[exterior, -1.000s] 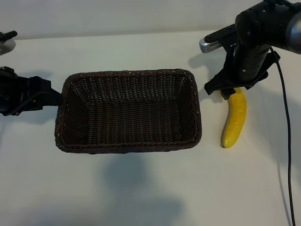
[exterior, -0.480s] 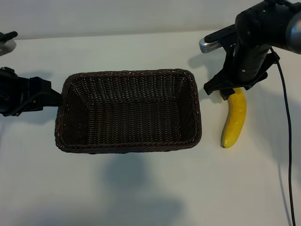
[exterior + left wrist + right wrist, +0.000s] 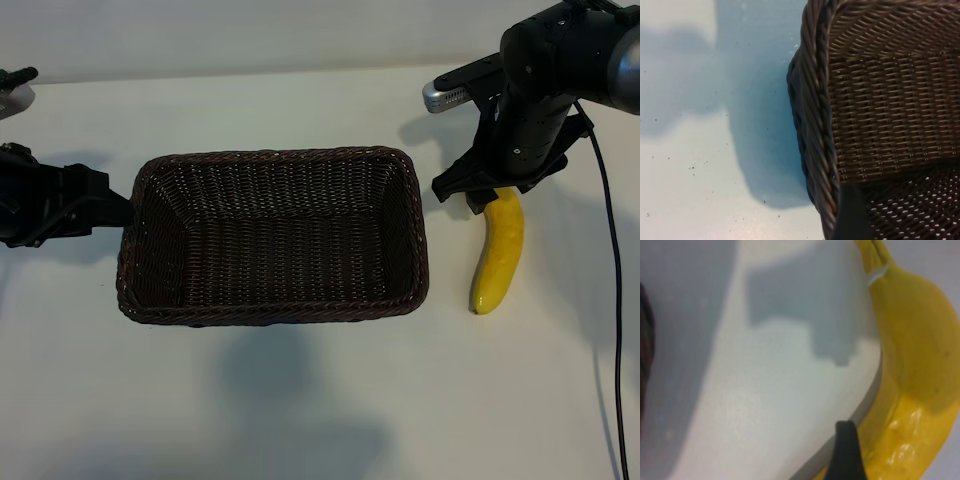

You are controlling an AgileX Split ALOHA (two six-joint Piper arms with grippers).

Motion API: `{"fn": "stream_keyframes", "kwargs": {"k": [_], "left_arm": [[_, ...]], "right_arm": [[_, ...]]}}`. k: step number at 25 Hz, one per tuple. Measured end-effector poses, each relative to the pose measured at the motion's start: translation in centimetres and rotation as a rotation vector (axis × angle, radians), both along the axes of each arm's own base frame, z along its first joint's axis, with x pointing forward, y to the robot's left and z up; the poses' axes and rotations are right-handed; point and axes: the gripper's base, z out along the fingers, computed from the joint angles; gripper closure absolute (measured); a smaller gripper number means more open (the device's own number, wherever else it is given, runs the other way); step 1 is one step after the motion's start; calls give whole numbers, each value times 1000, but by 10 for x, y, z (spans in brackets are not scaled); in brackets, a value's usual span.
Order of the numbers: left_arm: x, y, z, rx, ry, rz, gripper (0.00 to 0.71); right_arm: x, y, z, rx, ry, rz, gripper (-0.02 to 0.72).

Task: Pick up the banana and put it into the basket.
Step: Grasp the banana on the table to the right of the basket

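Observation:
I should next grab the banana around its middle (image 3: 503, 240) with my right gripper to pick it up. The banana is long and curved, and its ends reach far to both sides.
The basket (image 3: 275, 165), dark brown wicker, sits mid-table with nothing in it. The yellow banana (image 3: 498, 255) lies on the table just to its right, stem end pointing away from the front edge. My right gripper (image 3: 492, 192) hangs open over the banana's stem end. In the right wrist view one dark finger (image 3: 847, 452) stands beside the banana (image 3: 912, 370), on its inner curve; the other finger is out of view. My left gripper (image 3: 118, 208) is open at the basket's left rim, with its fingers higher than the basket wall (image 3: 880, 110).
The white table (image 3: 300, 400) has bare room in front of the basket and to the banana's right. A black cable (image 3: 612, 300) runs down the right side. A grey object (image 3: 12, 95) sits at the far left edge.

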Motion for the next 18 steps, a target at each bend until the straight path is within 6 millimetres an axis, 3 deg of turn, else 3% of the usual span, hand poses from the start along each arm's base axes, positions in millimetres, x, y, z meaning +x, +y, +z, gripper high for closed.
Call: {"fn": "stream_keyframes", "kwargs": {"k": [6,12,18], "left_arm": [[0,0,0,0,1,-4,158],[0,0,0,0,2,-4,158],[0,0,0,0,3,-5,158]], "right_arm": [[0,0,-2,-3,12,2,142],[-1,-1,-26,-46,95,16,142],[0,0,-29,-42,92,11,142]]}}
